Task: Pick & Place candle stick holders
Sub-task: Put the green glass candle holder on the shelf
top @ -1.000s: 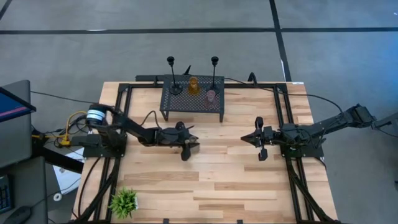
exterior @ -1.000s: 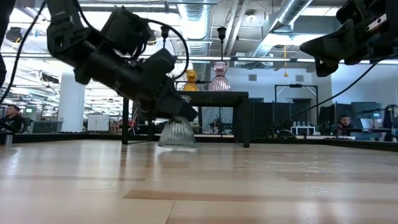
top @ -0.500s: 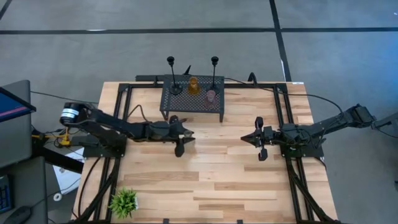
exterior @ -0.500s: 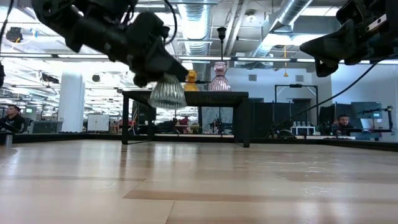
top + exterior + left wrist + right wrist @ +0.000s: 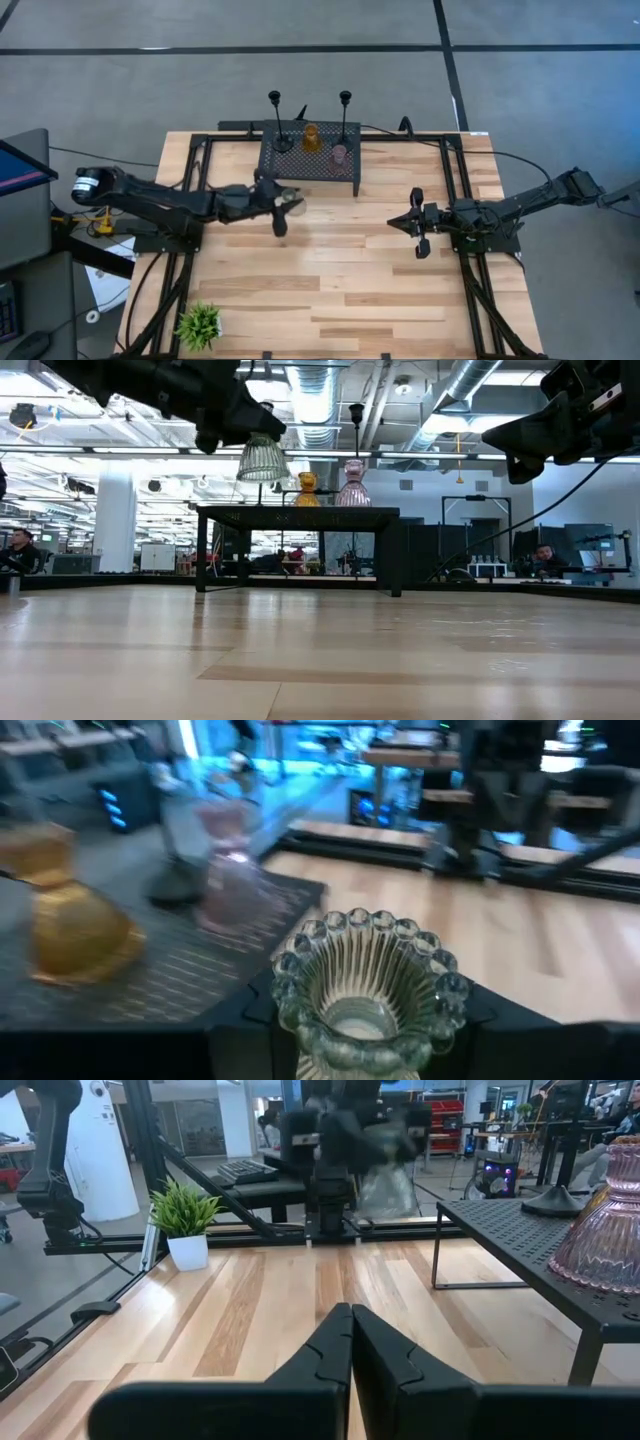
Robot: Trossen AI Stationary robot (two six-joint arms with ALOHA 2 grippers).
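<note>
The holder hangs short of the black mesh stand's front edge (image 5: 320,178), so my left gripper should keep hold of the grey-green holder (image 5: 293,203) for now. It needs to move about 14 cm across, over the stand, and about 2 cm down before letting go.
My left gripper (image 5: 283,208) is shut on the grey-green ribbed glass holder (image 5: 293,203), in the air near the front left corner of the black mesh stand (image 5: 310,172). In the low view the holder (image 5: 262,458) hangs above the level of the stand top (image 5: 300,512). Two tall black stem holders (image 5: 281,125) (image 5: 344,118), the amber holder (image 5: 311,138) and the pink holder (image 5: 339,155) rest by their bases on the stand. My right gripper (image 5: 397,222) waits shut and empty over the table's right half; it also shows in the right wrist view (image 5: 351,1330). My left gripper pinches the grey-green holder between its two fingers, one on each side of the ribbed wall (image 5: 300,1020) below the beaded rim (image 5: 365,925). The fingers come from the table's left. The holder is lifted clear, upright, its wide flared end (image 5: 262,475) down.
A small spiky green plant in a white pot (image 5: 199,323) stands at the near left corner. Black frame rails (image 5: 190,240) (image 5: 470,290) run along both table sides. Bare wood (image 5: 340,280) lies between the arms. People sit in the room behind (image 5: 15,550).
My left gripper has risen from the table with the grey-green holder and gone toward the far edge and a little left, toward the stand. The holder, which stood on the table, is now lifted clear and above the stand top, still upright.
</note>
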